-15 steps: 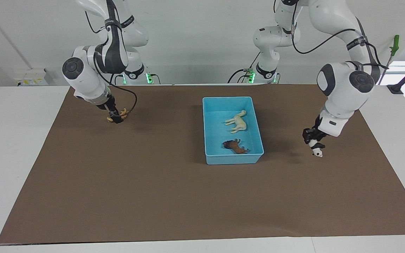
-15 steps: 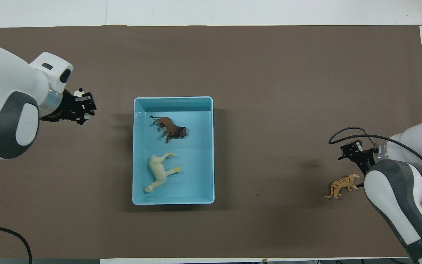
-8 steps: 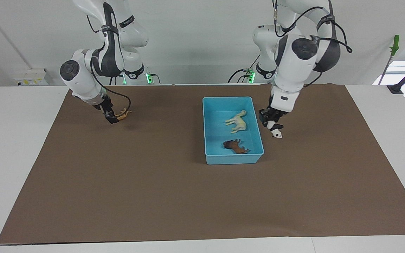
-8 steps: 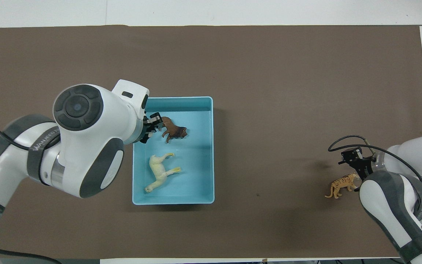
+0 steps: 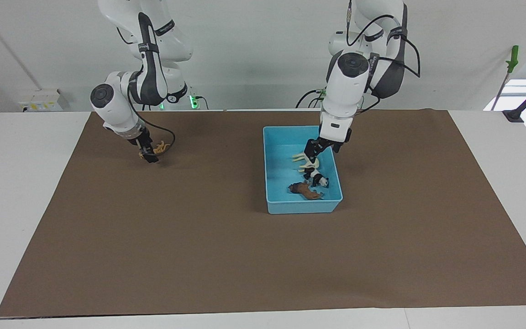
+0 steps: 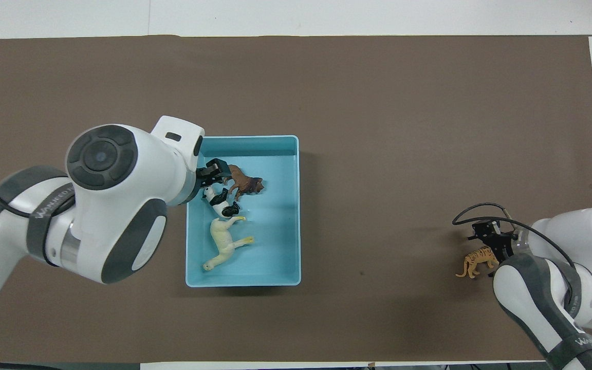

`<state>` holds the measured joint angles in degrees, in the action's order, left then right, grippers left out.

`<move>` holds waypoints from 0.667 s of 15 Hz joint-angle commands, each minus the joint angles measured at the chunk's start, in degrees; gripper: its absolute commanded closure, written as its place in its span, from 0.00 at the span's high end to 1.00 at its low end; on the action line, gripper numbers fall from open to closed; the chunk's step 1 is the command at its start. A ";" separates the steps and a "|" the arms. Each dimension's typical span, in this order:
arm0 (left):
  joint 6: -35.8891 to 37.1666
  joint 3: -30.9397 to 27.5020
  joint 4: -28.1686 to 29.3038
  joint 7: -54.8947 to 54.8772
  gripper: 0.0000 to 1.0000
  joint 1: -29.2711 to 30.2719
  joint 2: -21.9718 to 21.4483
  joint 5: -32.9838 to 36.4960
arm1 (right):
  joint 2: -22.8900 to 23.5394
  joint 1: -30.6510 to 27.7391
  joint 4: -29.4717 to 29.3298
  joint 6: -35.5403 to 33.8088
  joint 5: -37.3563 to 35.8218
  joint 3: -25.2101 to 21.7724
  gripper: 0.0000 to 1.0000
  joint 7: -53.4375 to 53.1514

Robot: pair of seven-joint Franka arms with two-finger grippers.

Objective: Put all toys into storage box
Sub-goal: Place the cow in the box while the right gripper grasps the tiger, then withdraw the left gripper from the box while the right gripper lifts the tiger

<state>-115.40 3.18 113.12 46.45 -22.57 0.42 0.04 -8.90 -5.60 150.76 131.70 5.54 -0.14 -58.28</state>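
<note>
My right gripper's fingers reach down around the orange tiger's body [image 6: 480,257], so my right gripper closes on the tiger next.
The light blue storage box [image 5: 302,208] stands on the mat, also in the overhead view [image 6: 244,280]. In it lie the cream-white horse [image 6: 222,241], the brown animal [image 5: 307,191] [image 6: 244,185] and, between them, the black-and-white panda [image 5: 318,179] [image 6: 220,199]. My left gripper [image 5: 311,153] [image 6: 213,177] hangs open just above the panda, apart from it. The orange tiger [image 5: 160,147] [image 6: 476,259] lies on its side on the mat toward the right arm's end. My right gripper [image 5: 148,155] [image 6: 488,240] is low at the tiger, against its back.
A brown mat [image 5: 244,251] covers most of the white table. A green-handled tool [image 5: 512,59] stands off the table at the left arm's end.
My left gripper carried the panda from the left arm's end over the box and let it go; the panda now lies in the box. My right gripper shifted slightly at the tiger, which stayed put.
</note>
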 commanded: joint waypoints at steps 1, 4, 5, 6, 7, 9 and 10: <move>5.96 -0.10 -4.39 -9.24 1.00 5.25 -0.78 -0.39 | -1.73 -1.08 2.43 1.98 0.97 0.67 0.82 1.94; 14.03 -0.11 -9.48 -19.77 1.00 9.47 -0.60 -0.30 | -1.64 -1.08 2.43 2.60 0.97 0.67 0.45 4.39; 17.02 -0.11 -11.68 -23.47 1.00 10.52 -0.34 -0.39 | -1.64 -1.08 2.43 2.60 0.97 0.67 0.28 5.88; 20.19 -0.11 -14.05 -27.34 1.00 11.84 -0.08 -0.39 | -1.47 -1.08 2.08 2.60 0.97 0.67 0.10 7.98; 21.78 -0.11 -15.55 -29.20 1.00 12.98 0.27 -0.48 | -1.12 -0.91 1.30 2.25 0.97 0.67 0.00 9.57; 22.32 -0.46 -16.52 -30.62 1.00 14.13 0.89 -0.22 | -0.33 -0.38 -2.30 0.76 0.97 0.67 0.00 10.20; 22.33 -0.11 -18.36 -31.67 1.00 16.49 1.76 -0.82 | -0.24 0.14 -4.58 -0.99 0.97 0.76 0.00 10.03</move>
<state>-95.08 2.59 98.52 17.64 -8.99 -0.20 0.04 -9.24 -5.54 150.20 133.39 5.63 0.06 -49.87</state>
